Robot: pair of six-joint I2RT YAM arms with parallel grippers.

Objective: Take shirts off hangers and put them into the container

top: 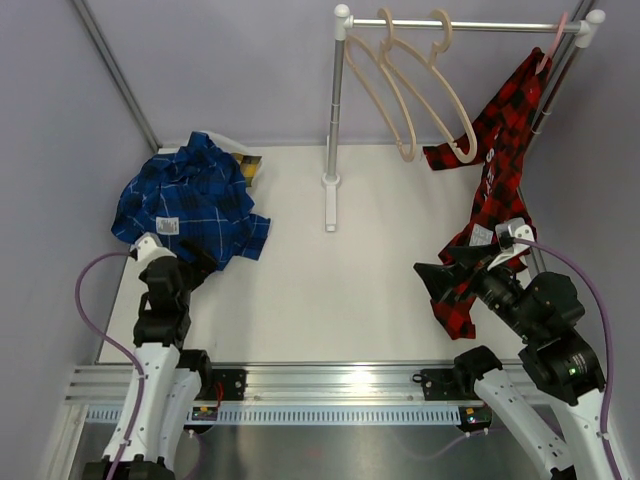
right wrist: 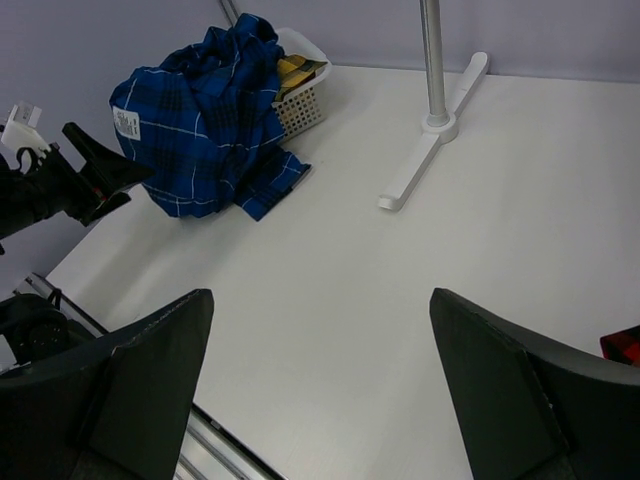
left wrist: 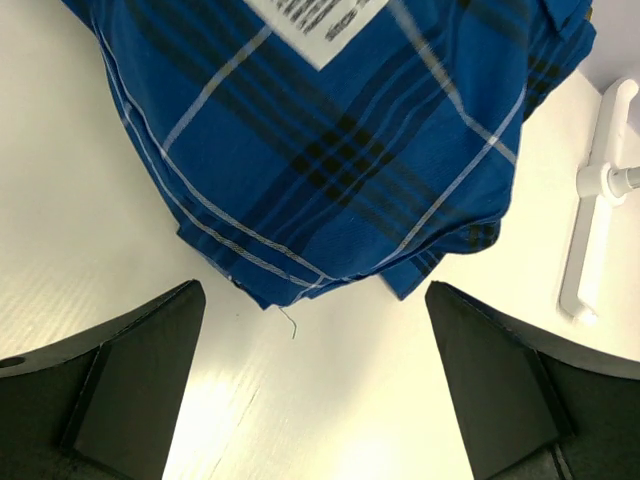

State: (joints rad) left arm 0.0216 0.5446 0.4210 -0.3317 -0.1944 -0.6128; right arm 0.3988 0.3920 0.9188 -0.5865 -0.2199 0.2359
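Observation:
The left gripper grabs the blue shirt's spilled hem near the white label next, to put that overhang into the container.
A blue shirt lies heaped over the container at the back left, its hem spilling onto the table. A yellow shirt peeks out of the container. My left gripper stands open just in front of the blue hem, holding nothing. The red shirt hangs from a pinkish hanger at the rod's right end, and its lower part reaches the table. My right gripper is open and empty beside that lower part. Two beige hangers hang bare.
The white-and-steel rack stands at the back, with its foot on the table. Purple walls close in on the left, back and right. An aluminium rail runs along the near edge.

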